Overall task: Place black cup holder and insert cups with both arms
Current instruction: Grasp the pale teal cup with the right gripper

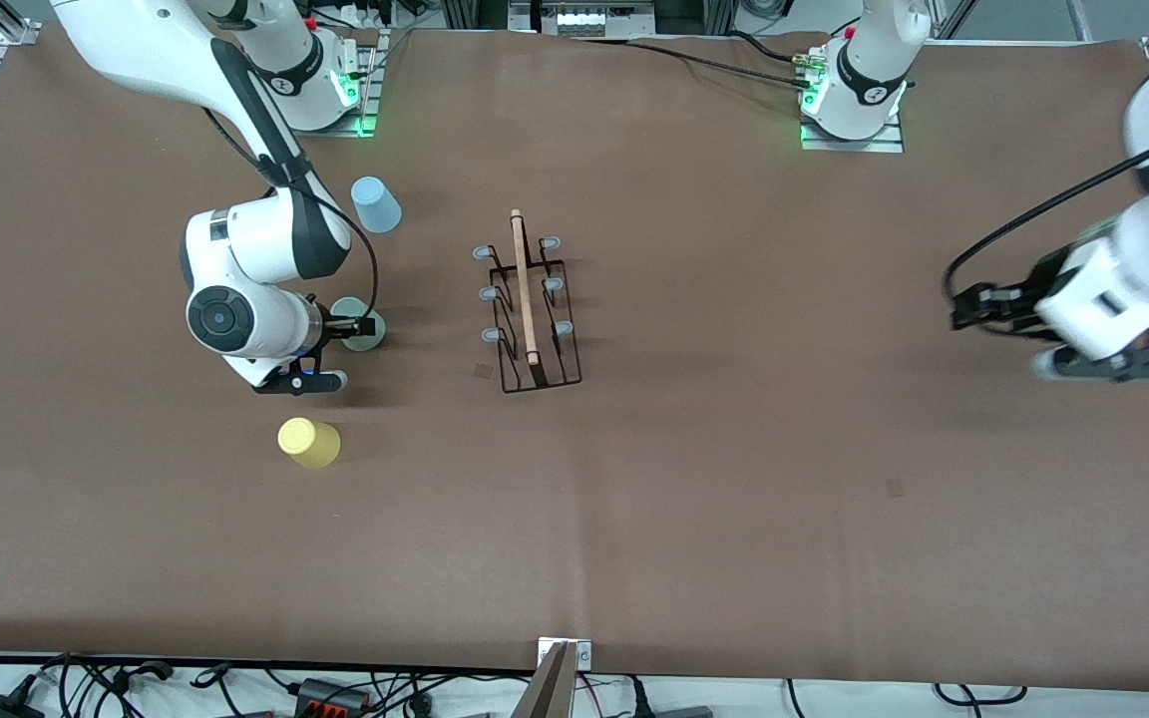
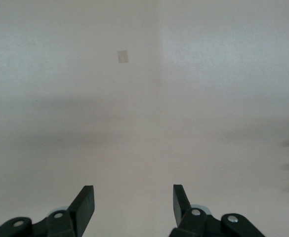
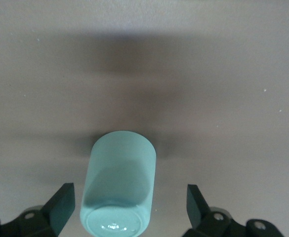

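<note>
My right gripper grips the mint green cup by its round side (image 1: 363, 340) next, to place it in the black cup holder (image 1: 538, 374).
The black cup holder (image 1: 538, 374) stands at the table's middle, its wooden rod handle (image 1: 525, 289) on top and its pegs bare. The mint green cup (image 1: 367, 342) stands bottom up toward the right arm's end. My right gripper (image 1: 353, 327) is low around it. In the right wrist view the cup (image 3: 119, 182) sits between the open fingers (image 3: 62, 202) without touching them. The light blue cup (image 1: 375, 204) stands farther from the front camera, the yellow cup (image 1: 308, 443) nearer. My left gripper (image 1: 963, 307) is open and empty (image 2: 133, 197) over bare table at the left arm's end.
Small tape marks lie on the brown table cover, one beside the holder (image 1: 483, 370) and one nearer the front camera (image 1: 895, 487). The left wrist view shows one such mark (image 2: 123, 57). The arm bases (image 1: 854, 110) stand along the table's farthest edge.
</note>
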